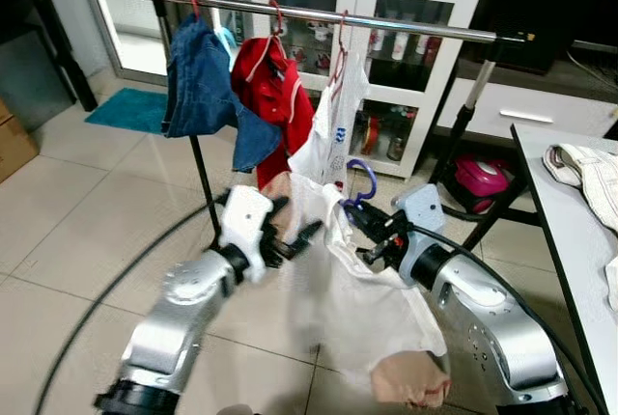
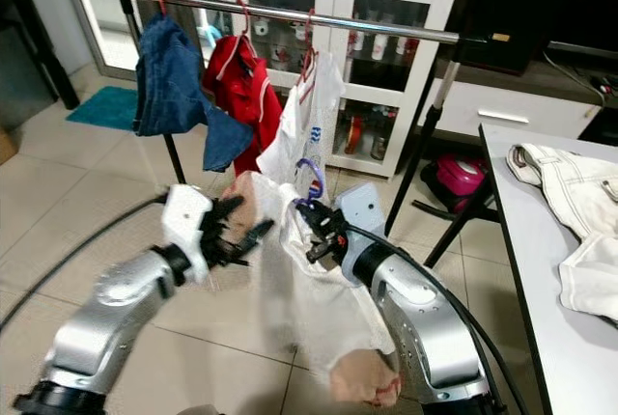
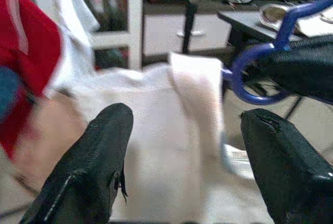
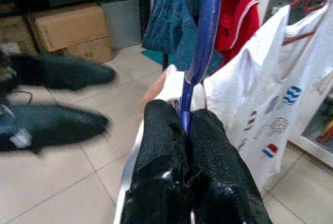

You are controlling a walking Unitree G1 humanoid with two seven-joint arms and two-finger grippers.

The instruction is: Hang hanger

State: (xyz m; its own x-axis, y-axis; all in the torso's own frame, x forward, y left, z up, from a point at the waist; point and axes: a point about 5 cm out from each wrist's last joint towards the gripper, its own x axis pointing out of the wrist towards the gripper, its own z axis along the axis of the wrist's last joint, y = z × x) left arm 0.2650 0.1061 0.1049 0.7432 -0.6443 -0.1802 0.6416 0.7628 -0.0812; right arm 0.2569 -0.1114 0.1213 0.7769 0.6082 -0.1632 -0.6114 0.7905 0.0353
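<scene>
Next, the left gripper grabs the garment's collar, since the white garment's body (image 1: 362,304) hangs slack and only its collar (image 1: 333,210) stands up beside the hook.
A blue hanger (image 1: 361,183) carries a white and peach garment (image 1: 348,290) that hangs in front of me. My right gripper (image 1: 365,225) is shut on the hanger's neck (image 4: 188,114), just below its hook. My left gripper (image 1: 294,236) stands open at the garment's left shoulder, its fingers (image 3: 91,166) spread wide with only cloth behind them. The metal clothes rail (image 1: 386,21) runs across the back, higher than the hanger's hook. On it hang a blue denim piece (image 1: 198,82), a red garment (image 1: 275,87) and a white shirt (image 1: 328,135).
A white glass-door cabinet (image 1: 386,58) stands behind the rail. A grey table (image 1: 570,232) with a cream garment (image 1: 589,179) lies at the right. A pink object (image 1: 480,176) sits on the floor under the rail. Cardboard boxes (image 4: 70,28) stand to the left.
</scene>
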